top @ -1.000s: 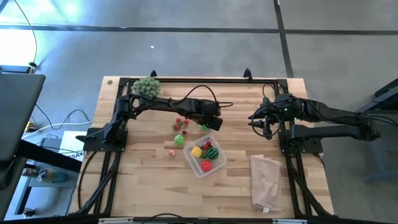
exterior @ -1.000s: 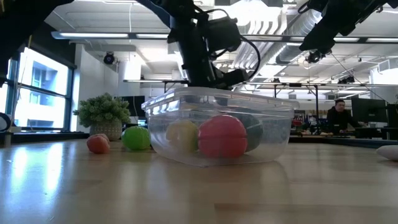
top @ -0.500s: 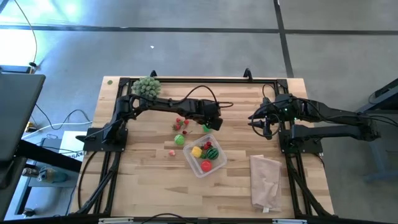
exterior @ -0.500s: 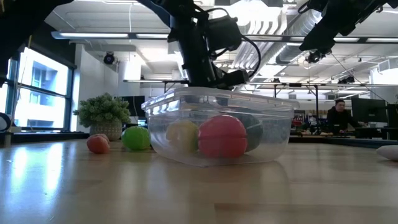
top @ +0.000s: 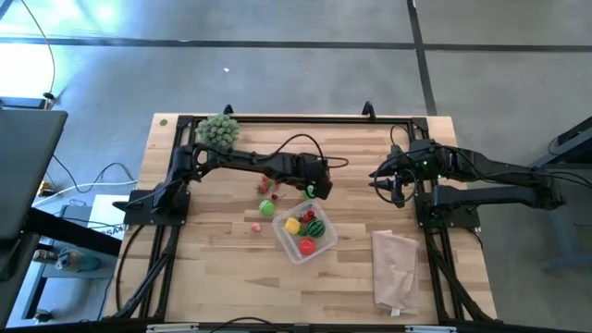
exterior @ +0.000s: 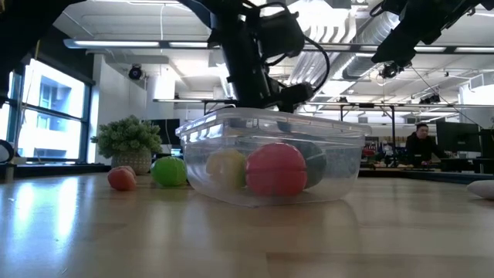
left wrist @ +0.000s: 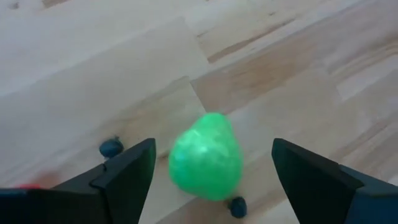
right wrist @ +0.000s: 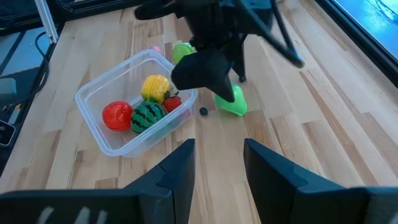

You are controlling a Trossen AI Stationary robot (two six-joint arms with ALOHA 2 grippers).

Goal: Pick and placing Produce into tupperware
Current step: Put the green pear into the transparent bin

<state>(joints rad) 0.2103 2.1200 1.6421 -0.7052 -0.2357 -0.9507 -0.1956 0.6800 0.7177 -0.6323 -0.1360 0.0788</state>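
Note:
My left gripper's fingers hang above the green pear-shaped toy (top: 308, 192) (left wrist: 205, 155), so it is too early to close. My left gripper moves down next.
A green pear-shaped toy (left wrist: 205, 155) lies on the table just beyond the tupperware's far side. My left gripper (top: 313, 188) hangs over it, pointing steeply down, open, with one finger (left wrist: 127, 174) on each side and neither touching it. The clear tupperware (right wrist: 112, 71) holds a yellow piece (right wrist: 155, 87), a striped watermelon ball (right wrist: 148, 116), a red ball (right wrist: 117, 115) and a small red piece (right wrist: 172, 104). A green ball (top: 266, 207), red pieces (top: 269, 183) and a small pink piece (top: 255, 227) lie on the table to its left. My right gripper (top: 381, 180) waits raised at the far right, open and holding nothing.
A grey-green bushy ball (top: 218, 128) stands at the far left corner. A pale bag (top: 395, 268) lies near the front right. Two tiny dark berries (left wrist: 111, 147) lie beside the green toy. Bare wood stretches between the tupperware and the right arm.

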